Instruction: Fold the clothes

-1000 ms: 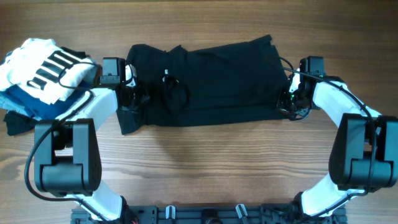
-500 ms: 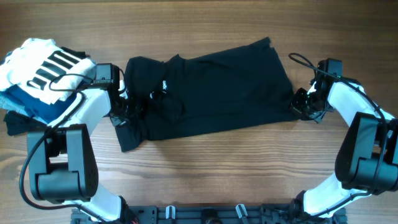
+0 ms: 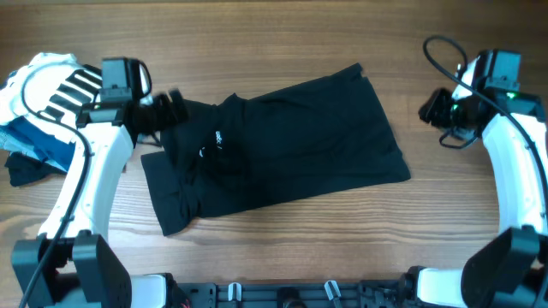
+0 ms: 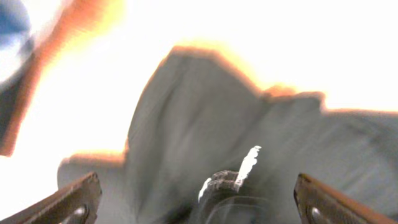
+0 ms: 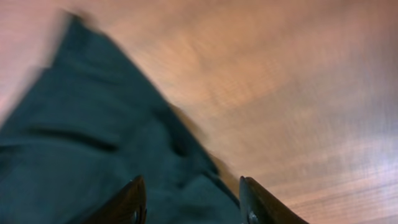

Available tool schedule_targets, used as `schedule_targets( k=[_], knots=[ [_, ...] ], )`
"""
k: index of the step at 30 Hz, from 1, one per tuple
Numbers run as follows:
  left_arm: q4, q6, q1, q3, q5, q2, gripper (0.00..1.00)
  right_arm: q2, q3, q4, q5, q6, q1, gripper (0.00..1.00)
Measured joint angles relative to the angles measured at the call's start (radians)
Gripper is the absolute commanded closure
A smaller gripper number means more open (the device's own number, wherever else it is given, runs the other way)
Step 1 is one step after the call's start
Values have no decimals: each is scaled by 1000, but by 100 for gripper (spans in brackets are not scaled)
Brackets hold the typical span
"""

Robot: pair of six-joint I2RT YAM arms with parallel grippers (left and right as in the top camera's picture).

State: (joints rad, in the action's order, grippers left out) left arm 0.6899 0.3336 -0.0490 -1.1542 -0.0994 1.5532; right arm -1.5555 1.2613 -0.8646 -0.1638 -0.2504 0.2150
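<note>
I should pick up the black shirt with my left gripper next, by its far corner (image 3: 192,106) beyond the white logo (image 3: 217,137). Then I can fold that corner over the shirt.
The clothes, a black shirt (image 3: 291,141), lie folded into a long band that slants across the middle of the table, its left end nearer the front. A small white logo (image 3: 217,137) shows near that left end. My left gripper (image 3: 175,108) hovers over the shirt's upper-left corner, jaws wide open and empty. In the left wrist view the left gripper (image 4: 200,205) looks down on the blurred shirt (image 4: 186,137) and its logo (image 4: 249,163). My right gripper (image 3: 428,109) is raised off the shirt's right end, open. In the right wrist view the right gripper (image 5: 194,202) holds nothing, with the shirt (image 5: 87,155) below.
A white garment with black stripes (image 3: 53,85) lies on blue folded garments (image 3: 34,141) at the far left, with a dark cloth (image 3: 21,168) beside them. A black cable (image 3: 445,50) loops above the right arm. Bare wood (image 5: 298,93) lies right of the shirt.
Both grippers have let go of the shirt's ends, opened, and drawn up and outward. The shirt has shifted and now lies slanted, its left end nearer the front.
</note>
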Motion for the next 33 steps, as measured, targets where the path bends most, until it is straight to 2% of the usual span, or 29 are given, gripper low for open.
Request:
schedule_targets(
  k=[2, 5, 9, 11, 14, 16, 21, 22, 27, 28, 29, 32, 33],
  knots=[
    [-135, -13, 0, -11, -3, 4, 3, 11, 15, -5, -35, 32, -26, 49],
    [-281, -25, 0, -13, -25, 111, 11, 8, 14, -11, -51, 47, -49, 49],
    [-382, -35, 0, -31, -35, 311, 13, 8, 14, -14, -58, 48, -78, 49],
    [-393, -41, 0, -53, -40, 374, 16, 8, 13, -14, -58, 48, -91, 50],
    [-399, -47, 0, -68, -40, 423, 24, 8, 13, -14, -61, 48, -101, 53],
    [-404, -52, 0, -68, -40, 425, 16, 8, 13, -14, -62, 48, -101, 53],
    [-444, -79, 1, -71, -40, 434, 17, 8, 12, -33, -64, 48, -101, 53],
    [-445, -86, 1, -73, -40, 445, 20, 8, 11, -34, -64, 48, -101, 53],
    [-440, -167, 38, -83, -27, 475, 64, 8, 11, -37, -64, 48, -101, 57],
    [-426, -190, 53, -84, -9, 475, 76, 8, 11, -37, -64, 48, -101, 57],
    [-417, -200, 60, -85, -3, 476, 78, 8, 11, -37, -64, 48, -101, 57],
    [-391, -211, 64, -88, 6, 476, 96, 8, 11, -37, -64, 48, -101, 58],
    [-375, -217, 62, -90, 10, 476, 96, 8, 11, -37, -64, 48, -101, 61]
  ],
)
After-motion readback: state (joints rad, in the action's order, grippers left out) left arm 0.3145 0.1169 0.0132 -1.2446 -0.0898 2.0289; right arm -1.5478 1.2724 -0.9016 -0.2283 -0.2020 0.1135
